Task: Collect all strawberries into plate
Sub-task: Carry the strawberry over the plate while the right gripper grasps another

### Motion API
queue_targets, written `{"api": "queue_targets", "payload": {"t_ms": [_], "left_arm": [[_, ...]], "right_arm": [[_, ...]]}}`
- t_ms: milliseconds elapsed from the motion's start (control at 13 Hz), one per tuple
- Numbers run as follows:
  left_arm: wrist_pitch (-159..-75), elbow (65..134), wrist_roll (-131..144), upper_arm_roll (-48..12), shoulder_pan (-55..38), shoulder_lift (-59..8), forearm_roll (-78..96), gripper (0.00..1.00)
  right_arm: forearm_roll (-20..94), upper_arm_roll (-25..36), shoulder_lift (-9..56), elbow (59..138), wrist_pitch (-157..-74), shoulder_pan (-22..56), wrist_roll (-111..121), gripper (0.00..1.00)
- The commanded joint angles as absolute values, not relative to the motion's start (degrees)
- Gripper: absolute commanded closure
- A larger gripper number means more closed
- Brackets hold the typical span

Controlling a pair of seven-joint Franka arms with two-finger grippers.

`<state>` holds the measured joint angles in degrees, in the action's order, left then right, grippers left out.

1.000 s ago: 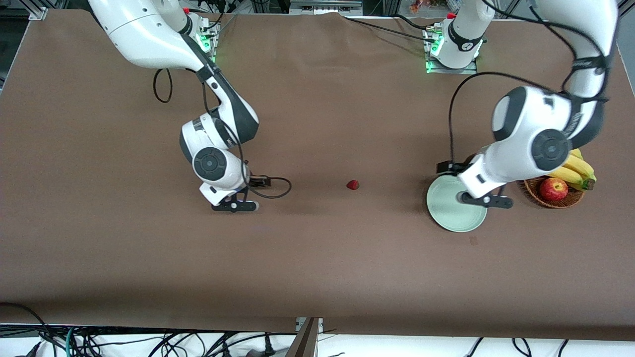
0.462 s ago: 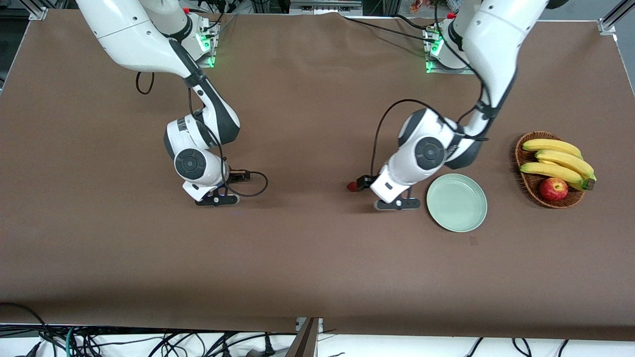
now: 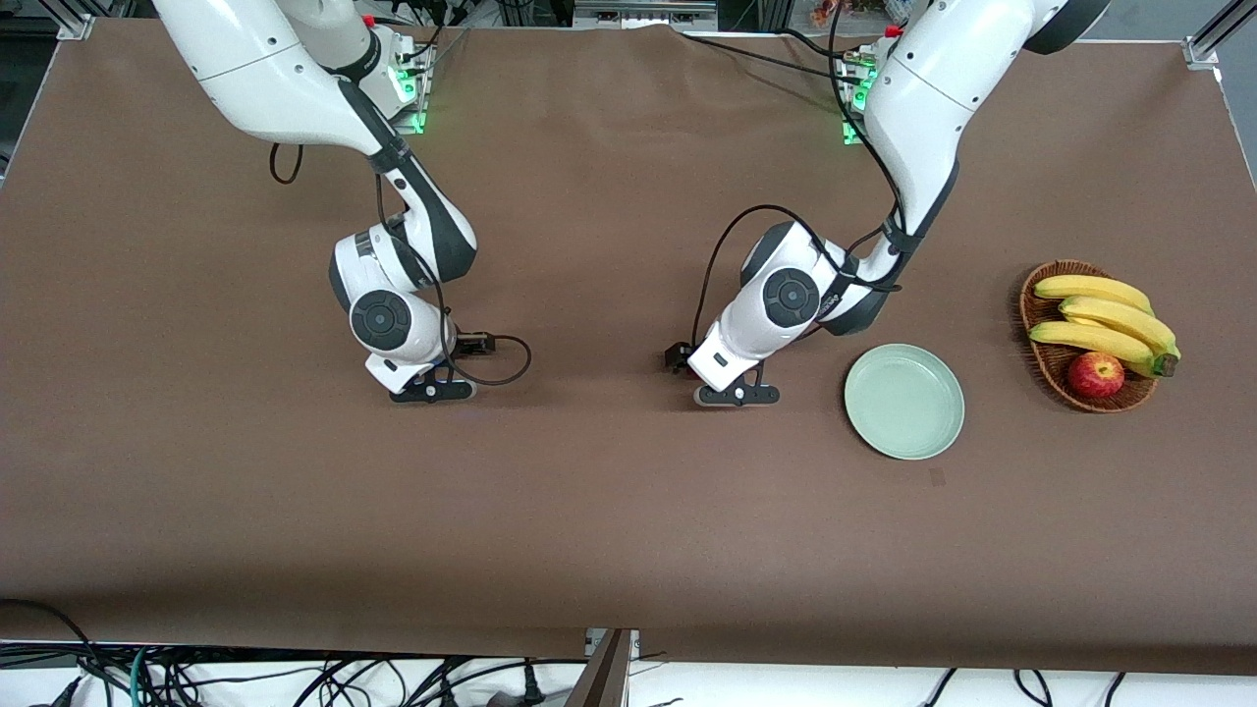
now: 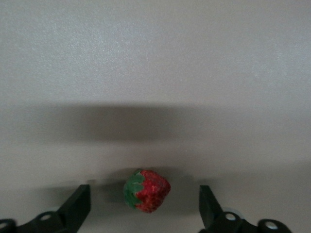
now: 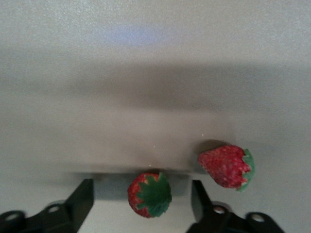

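In the left wrist view the fingertips stand beside and level with the strawberry, so it is now time for my left gripper to close on it.
The pale green plate lies bare toward the left arm's end of the table. My left gripper is low over the table beside the plate, toward the table's middle. In the left wrist view it is open with one strawberry lying on the table between its fingers. My right gripper is low toward the right arm's end. In the right wrist view it is open around a second strawberry, and a third strawberry lies just outside one finger. The hands hide all the berries in the front view.
A brown wicker basket with bananas and a red apple stands beside the plate, at the left arm's end of the table. The brown cloth covers the whole table.
My left gripper has swung from over the plate to the middle strawberry, and now hides it in the front view. My right gripper shifted slightly toward its own end of the table.
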<state>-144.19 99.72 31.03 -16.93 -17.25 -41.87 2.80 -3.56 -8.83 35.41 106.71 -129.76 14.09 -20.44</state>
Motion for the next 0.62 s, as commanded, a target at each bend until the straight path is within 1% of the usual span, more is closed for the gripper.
{"api": "queue_targets", "payload": {"t_ms": [0, 77, 154, 308, 385, 462, 538], "left_arm": [[-144.2, 99.0, 31.9, -16.3, -18.1, -41.8, 0.0, 0.27], [-144.2, 99.0, 31.9, -16.3, -18.1, -41.8, -0.5, 0.48], [-144.2, 99.0, 31.8, -16.3, -18.2, -41.8, -0.6, 0.62], [-144.2, 98.8, 31.7, -16.3, -18.2, -42.4, -1.2, 0.69], [-144.1, 98.7, 31.6, -16.3, -18.2, -42.4, -2.0, 0.78], [-143.8, 98.7, 31.4, -16.3, -17.6, -42.2, -2.6, 0.81], [-143.0, 98.7, 31.2, -16.3, -17.0, -41.4, -2.7, 0.81]], "right_arm": [[-4.0, -9.1, 33.2, 108.7, -130.3, 13.7, -20.3, 0.92], [-4.0, -9.1, 33.1, 108.7, -130.3, 13.7, -20.4, 1.0], [-4.0, -9.2, 33.0, 108.7, -130.1, 13.7, -20.6, 1.0], [-4.0, -9.2, 32.9, 108.5, -130.0, 13.7, -20.7, 1.0], [-4.0, -9.5, 32.9, 108.1, -130.0, 13.7, -20.9, 1.0], [-3.5, -9.7, 32.9, 107.9, -130.1, 13.7, -21.1, 1.0], [-3.3, -9.9, 33.0, 107.2, -130.2, 13.7, -21.2, 1.0]]}}
